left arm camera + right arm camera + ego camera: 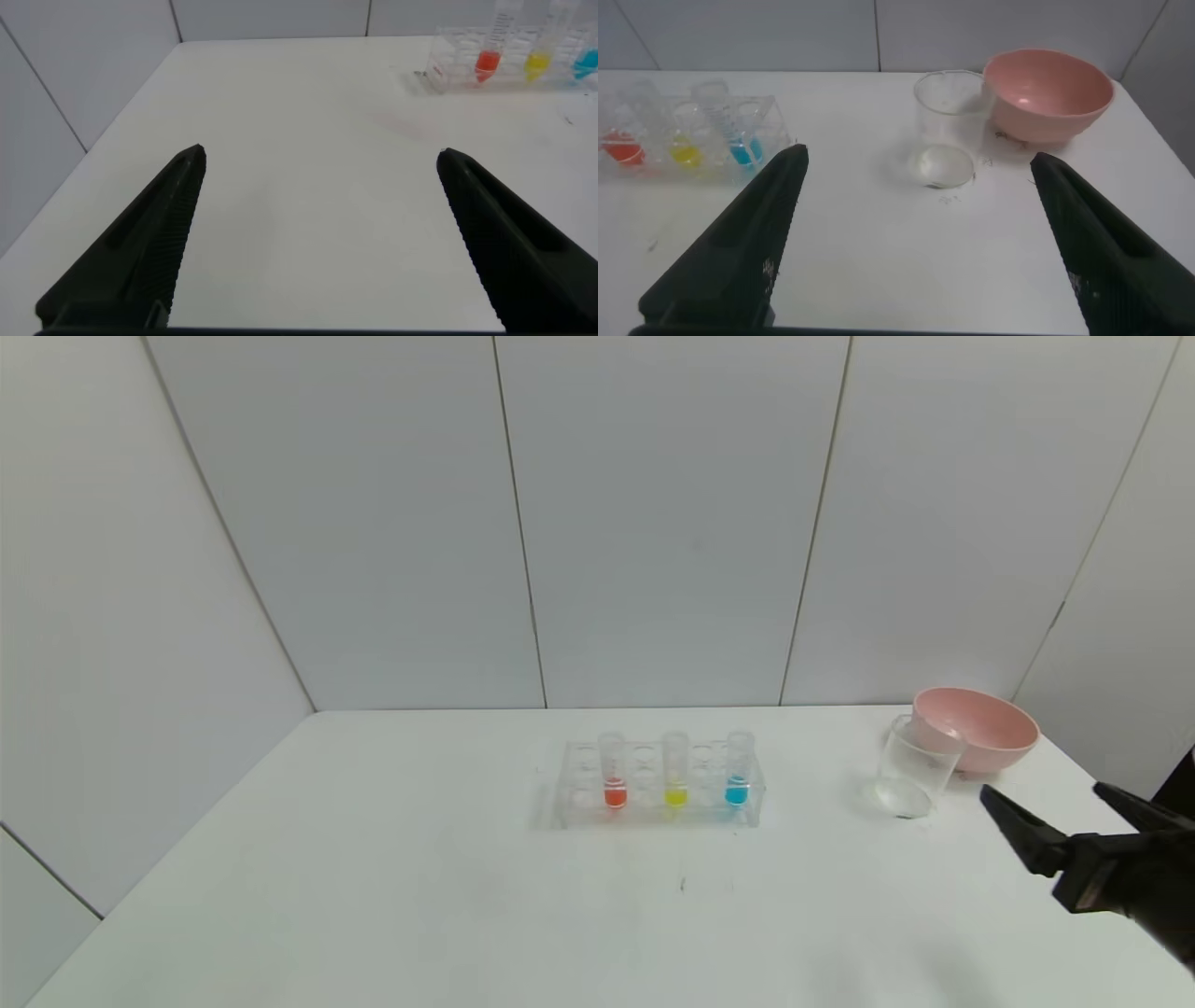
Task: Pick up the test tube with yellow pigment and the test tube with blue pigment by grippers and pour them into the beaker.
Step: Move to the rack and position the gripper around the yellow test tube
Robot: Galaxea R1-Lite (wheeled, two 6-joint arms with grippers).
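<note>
My right gripper will grab the yellow test tube by its upper part just below the test tube's rim [674, 751], because its lower part is inside the clear rack [653, 789].
A clear tube rack [653, 789] stands mid-table and holds three tubes upright: orange [613, 784], the test tube with yellow pigment [675, 782] and the test tube with blue pigment [738, 780]. The beaker [913, 767] stands empty to the right of the rack. My right gripper [1044, 793] is open and empty at the table's right edge, just in front of the beaker [948, 131]. My left gripper [320, 157] is open and empty over bare table, with the rack [509, 58] farther off; it does not show in the head view.
A pink bowl [976, 728] sits right behind the beaker at the back right corner. Grey wall panels close in the white table [373, 896] at the back and sides.
</note>
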